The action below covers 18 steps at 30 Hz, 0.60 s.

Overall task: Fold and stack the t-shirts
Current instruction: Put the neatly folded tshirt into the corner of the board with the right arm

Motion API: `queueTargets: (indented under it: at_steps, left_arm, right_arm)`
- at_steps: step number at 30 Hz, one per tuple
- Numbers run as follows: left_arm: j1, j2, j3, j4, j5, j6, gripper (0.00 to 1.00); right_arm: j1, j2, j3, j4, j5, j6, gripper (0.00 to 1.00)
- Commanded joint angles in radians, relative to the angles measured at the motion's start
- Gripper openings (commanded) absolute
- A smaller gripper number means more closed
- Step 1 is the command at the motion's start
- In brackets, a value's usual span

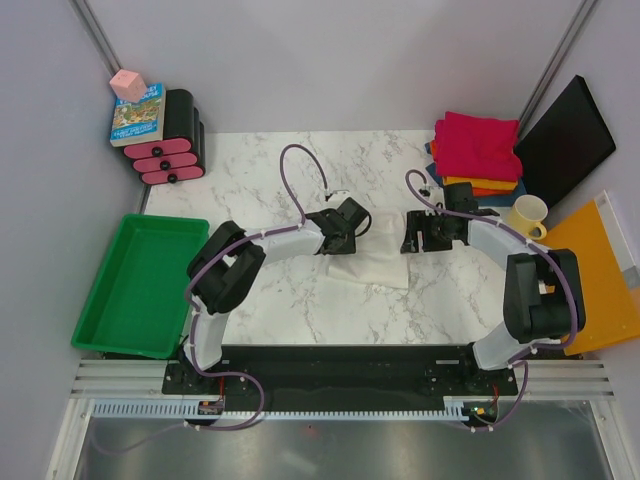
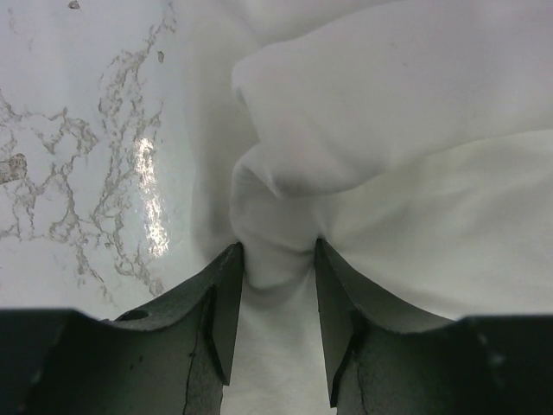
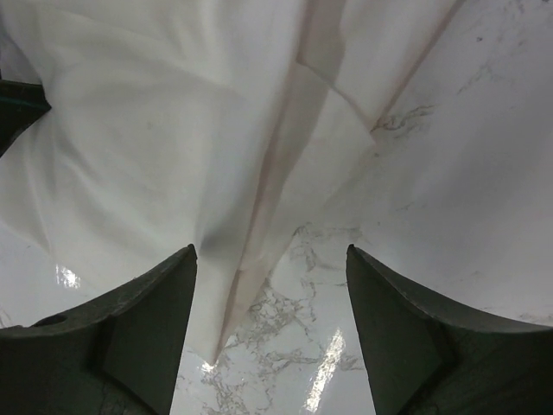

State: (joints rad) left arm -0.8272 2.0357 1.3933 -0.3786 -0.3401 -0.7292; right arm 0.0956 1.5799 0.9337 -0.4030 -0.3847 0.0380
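The right gripper grabs the off-white t-shirt's folded side edge (image 3: 253, 222), layers together, next, to carry it folded onto the stacked tees.
An off-white t-shirt (image 1: 378, 255) lies partly folded and wrinkled in the middle of the marble table. My left gripper (image 1: 354, 224) is at the shirt's left edge. In the left wrist view, the gripper (image 2: 276, 264) is shut on a bunched fold of the white cloth (image 2: 389, 130). My right gripper (image 1: 411, 233) hovers at the shirt's right edge. In the right wrist view, the gripper (image 3: 272, 259) is open, with a folded cloth edge (image 3: 259, 225) lying loose between the fingers on the marble. Folded magenta (image 1: 480, 143), orange (image 1: 470, 186) and dark blue (image 1: 437, 165) tees are stacked at the back right.
A green tray (image 1: 105, 300) sits at the left. Black-and-pink drawers (image 1: 172, 150) stand at the back left, with a book (image 1: 137, 115) and a pink block (image 1: 128, 84) on them. A cream mug (image 1: 527, 215), a black panel (image 1: 566, 140) and an orange-yellow board (image 1: 595, 285) are at the right.
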Motion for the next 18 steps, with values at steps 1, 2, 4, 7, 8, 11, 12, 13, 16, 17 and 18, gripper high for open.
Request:
queueTargets:
  at_steps: [1, 2, 4, 7, 8, 11, 12, 13, 16, 17, 18]
  left_arm:
    - [-0.029, 0.053, -0.010, -0.080, 0.035, -0.064, 0.47]
    - [-0.030, 0.055, -0.008, -0.082, 0.035, -0.065, 0.47]
    - [-0.035, 0.057, -0.002, -0.083, 0.036, -0.075, 0.47]
    - [-0.043, 0.054, -0.004, -0.082, 0.032, -0.085, 0.47]
    - [-0.044, 0.051, -0.004, -0.083, 0.030, -0.087, 0.47]
    - [-0.044, 0.044, -0.008, -0.083, 0.027, -0.090, 0.47]
    - [-0.044, 0.043, -0.007, -0.083, 0.024, -0.093, 0.47]
    - [-0.046, 0.041, -0.008, -0.085, 0.021, -0.093, 0.47]
    - [-0.046, 0.031, -0.013, -0.089, 0.013, -0.098, 0.47]
    - [-0.044, 0.029, -0.014, -0.091, 0.010, -0.096, 0.47]
    - [-0.044, 0.026, -0.013, -0.094, 0.010, -0.098, 0.47]
  right_arm:
    - [0.010, 0.043, 0.013, 0.001, 0.082, 0.011, 0.79]
    - [0.009, 0.055, 0.016, -0.005, 0.079, 0.011, 0.79]
    - [0.010, 0.092, 0.030, -0.022, 0.070, 0.014, 0.79]
    - [0.015, 0.135, 0.048, -0.042, 0.056, 0.017, 0.80]
    - [0.015, 0.146, 0.053, -0.048, 0.044, 0.017, 0.80]
    - [0.019, 0.192, 0.066, -0.066, 0.027, 0.017, 0.80]
    - [0.023, 0.201, 0.066, -0.068, 0.023, 0.017, 0.80]
    - [0.027, 0.218, 0.068, -0.068, 0.023, 0.019, 0.80]
    - [0.030, 0.245, 0.068, -0.068, 0.014, 0.025, 0.71]
    - [0.029, 0.249, 0.070, -0.069, 0.009, 0.025, 0.68]
    - [0.030, 0.252, 0.070, -0.072, 0.009, 0.026, 0.66]
